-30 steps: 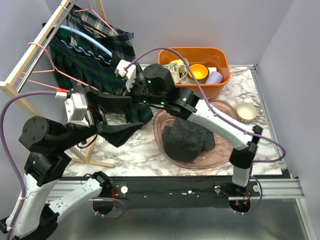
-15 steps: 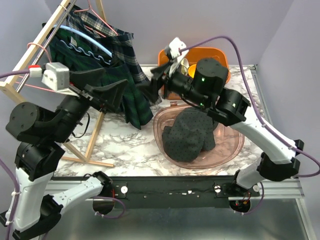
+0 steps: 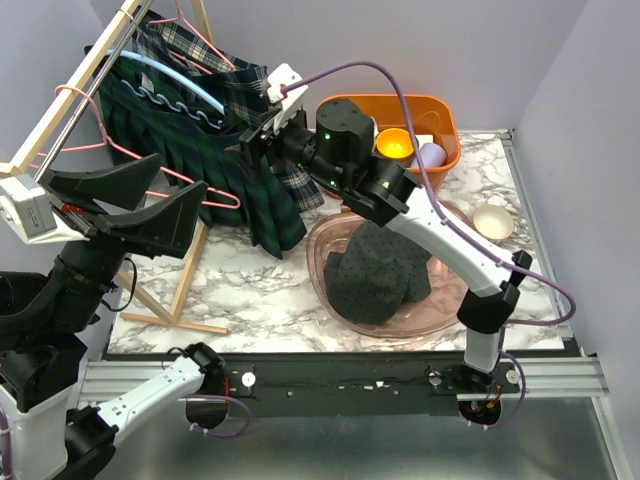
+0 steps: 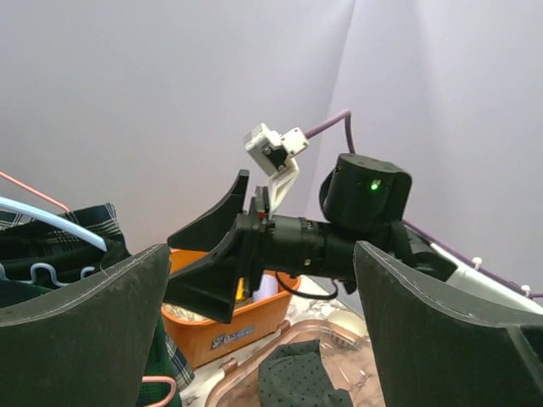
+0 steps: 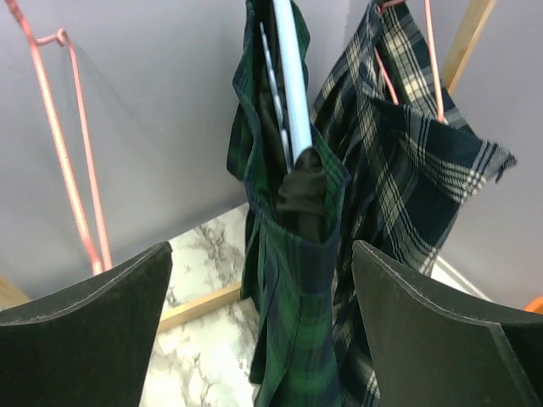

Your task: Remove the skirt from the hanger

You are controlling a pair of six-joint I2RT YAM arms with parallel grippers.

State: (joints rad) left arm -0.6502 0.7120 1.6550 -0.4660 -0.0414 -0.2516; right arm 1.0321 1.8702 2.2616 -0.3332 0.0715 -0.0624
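Next, my right gripper grabs the skirt's end, blue hanger inside, to lift both off the rack, leaving the middle of the hanger for my left gripper.
A dark green plaid skirt hangs on a light blue hanger from the wooden rack. In the right wrist view the skirt hangs straight ahead with the blue hanger inside its waistband. My right gripper is open, level with the skirt's right end, its jaws to either side of it without touching. My left gripper is open and empty, raised high to the left of the skirt. In the left wrist view it faces the right arm.
A second, lighter plaid skirt hangs on a pink hanger behind. An empty pink hanger hangs on the rack. A pink bowl holds a dark dotted cloth. An orange bin and a small bowl stand at the back right.
My left gripper has risen and swung away to the left, off the skirt. My right gripper has swung back left toward the skirt's right end.
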